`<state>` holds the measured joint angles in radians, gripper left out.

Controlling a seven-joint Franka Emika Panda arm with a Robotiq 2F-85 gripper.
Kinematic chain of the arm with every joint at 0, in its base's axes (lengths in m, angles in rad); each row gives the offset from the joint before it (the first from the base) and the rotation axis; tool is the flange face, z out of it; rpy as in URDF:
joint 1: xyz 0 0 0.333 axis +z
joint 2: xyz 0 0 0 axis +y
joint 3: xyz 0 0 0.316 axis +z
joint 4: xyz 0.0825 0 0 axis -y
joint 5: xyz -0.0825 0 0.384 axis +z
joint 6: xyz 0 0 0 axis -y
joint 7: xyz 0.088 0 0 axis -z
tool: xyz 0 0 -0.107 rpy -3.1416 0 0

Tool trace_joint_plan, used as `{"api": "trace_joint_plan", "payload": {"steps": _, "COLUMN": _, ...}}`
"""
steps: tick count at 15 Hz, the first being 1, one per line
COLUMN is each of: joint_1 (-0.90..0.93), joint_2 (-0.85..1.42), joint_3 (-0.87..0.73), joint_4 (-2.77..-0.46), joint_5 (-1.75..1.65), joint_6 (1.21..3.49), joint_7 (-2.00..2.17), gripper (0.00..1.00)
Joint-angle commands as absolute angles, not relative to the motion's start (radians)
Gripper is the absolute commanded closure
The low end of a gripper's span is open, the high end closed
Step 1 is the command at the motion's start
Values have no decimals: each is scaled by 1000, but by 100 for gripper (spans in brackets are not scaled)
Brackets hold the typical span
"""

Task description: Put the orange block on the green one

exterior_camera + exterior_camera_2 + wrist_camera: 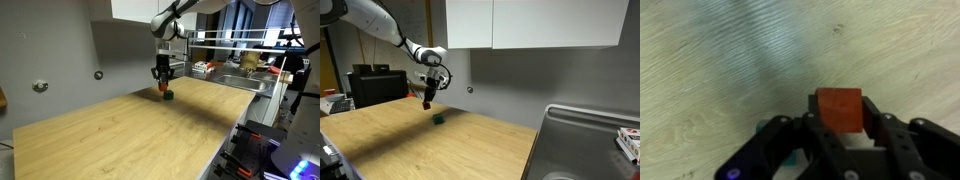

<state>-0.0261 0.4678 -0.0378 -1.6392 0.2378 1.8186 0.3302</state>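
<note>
My gripper keeps hold of the orange block for now, since opening here would drop it onto empty table, with the green one beside it. I should move my gripper about 7 cm to the right and about 3 cm down first, then let go of the orange block on the green one.
My gripper [840, 112] is shut on the orange block [840, 108], an orange-red cube held between the two fingers above the wooden table. In both exterior views the gripper [162, 82] [428, 100] hangs a little above the tabletop with the orange block [162, 86] [427, 103] at its tips. The green one [169, 96] [438, 118] is a small dark green block lying on the table close beside and below the gripper. In the wrist view only a teal-green sliver [764, 127] shows past the left finger.
The wooden tabletop [130, 130] is wide and light. A metal sink [590, 140] adjoins it on one end, with cluttered shelves [240, 62] behind. A grey wall [60, 50] runs along the far edge, and a white cabinet [535, 22] hangs above.
</note>
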Motion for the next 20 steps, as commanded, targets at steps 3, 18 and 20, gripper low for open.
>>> {"api": "trace_joint_plan", "payload": {"steps": 3, "joint_1": -88, "joint_2": 510, "joint_3": -61, "joint_4": -1537, "joint_5": 270, "joint_6": 1774, "joint_7": 318, "gripper": 82}}
{"api": "trace_joint_plan", "payload": {"steps": 18, "joint_1": -136, "joint_2": 634, "joint_3": -70, "joint_4": -1444, "joint_5": 283, "joint_6": 1720, "joint_7": 319, "gripper": 82}}
{"api": "trace_joint_plan", "payload": {"steps": 20, "joint_1": -133, "joint_2": 643, "joint_3": -68, "joint_4": -1442, "joint_5": 282, "joint_6": 1712, "joint_7": 321, "gripper": 82}}
